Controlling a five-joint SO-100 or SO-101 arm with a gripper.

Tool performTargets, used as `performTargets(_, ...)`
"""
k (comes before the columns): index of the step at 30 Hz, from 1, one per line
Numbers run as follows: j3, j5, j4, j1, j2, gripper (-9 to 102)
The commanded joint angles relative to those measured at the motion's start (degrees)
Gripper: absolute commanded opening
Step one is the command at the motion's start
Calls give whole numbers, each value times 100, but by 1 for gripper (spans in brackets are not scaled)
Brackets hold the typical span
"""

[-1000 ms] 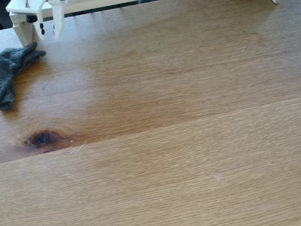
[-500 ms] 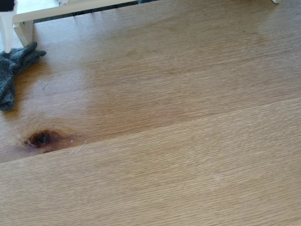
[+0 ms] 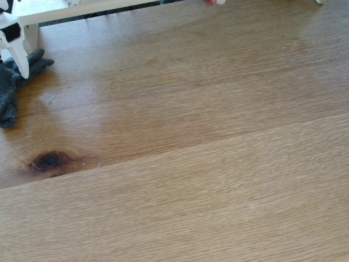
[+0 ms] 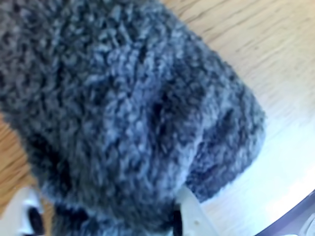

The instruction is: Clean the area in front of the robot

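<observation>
My gripper is to grab the grey knitted cloth (image 3: 8,93) by its crumpled folds next. I should then wipe the oak tabletop clean.
The area is a broad oak tabletop (image 3: 207,136) with a dark knot (image 3: 48,161) near its left edge. A grey knitted cloth (image 3: 8,93) lies crumpled at the far left of the fixed view. The robot's white pointed finger (image 3: 22,57) hangs down over the cloth's upper end, under a black servo (image 3: 12,33). In the wrist view the cloth (image 4: 128,98) is very close, and my gripper (image 4: 106,201) is open with one white finger on each side of the cloth's near end.
A white shelf-like board (image 3: 82,6) runs along the back left edge, just behind the cloth. A small red and white object (image 3: 214,1) peeks in at the top edge. A pale scratch (image 3: 52,99) marks the wood near the cloth.
The gripper moved from the top of the fixed view to the left edge, then came down onto the upper end of the grey cloth. The cloth has barely shifted.
</observation>
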Motion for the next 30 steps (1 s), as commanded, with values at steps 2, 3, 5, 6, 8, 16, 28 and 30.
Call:
performTargets(2,-281,-466,-448,-123,-413,5)
performTargets(3,-281,-466,-519,-132,-475,0)
performTargets(5,-281,-404,-519,-176,-448,0)
performTargets(6,-281,-352,-510,-211,-413,0)
performTargets(8,-281,-97,-466,-237,-308,0)
performTargets(16,-281,826,-571,-18,712,0)
performTargets(28,-185,1336,1740,-1037,2496,0)
performTargets(30,-185,1494,1890,-1318,2540,0)
